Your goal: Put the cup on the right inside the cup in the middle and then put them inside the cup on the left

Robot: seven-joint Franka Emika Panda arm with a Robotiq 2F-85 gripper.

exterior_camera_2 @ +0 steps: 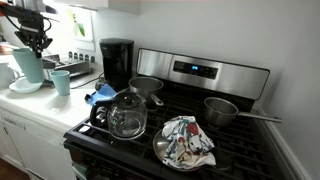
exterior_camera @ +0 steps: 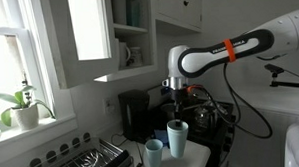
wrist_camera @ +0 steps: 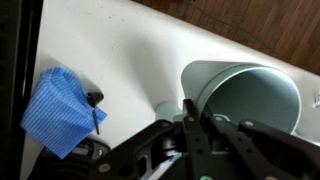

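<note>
The tall light-blue cup's base hangs beside the smaller blue cup's opening, so my gripper should keep holding it and move about 11 cm, over to the smaller blue cup and into it, before letting go.
A tall light-blue cup (exterior_camera: 177,139) hangs above the white counter in my gripper (exterior_camera: 177,111). It shows in an exterior view (exterior_camera_2: 28,68), held up near a white saucer (exterior_camera_2: 24,88). A smaller blue cup (exterior_camera: 154,151) stands beside it and shows in both exterior views (exterior_camera_2: 61,82). In the wrist view the tall cup's wide mouth (wrist_camera: 245,100) fills the right side, and a small cup (wrist_camera: 168,110) sits just left of it. My gripper's fingers (wrist_camera: 193,128) are close together at the tall cup's rim. More cups show in the open cupboard.
A black coffee maker (exterior_camera_2: 117,62) stands by the stove (exterior_camera_2: 200,72). A blue cloth (wrist_camera: 62,110) lies on the counter near a glass kettle (exterior_camera_2: 126,116). Pots sit on the burners, and a patterned towel lies on a pan lid (exterior_camera_2: 186,142). A dish rack (exterior_camera: 92,158) stands nearby.
</note>
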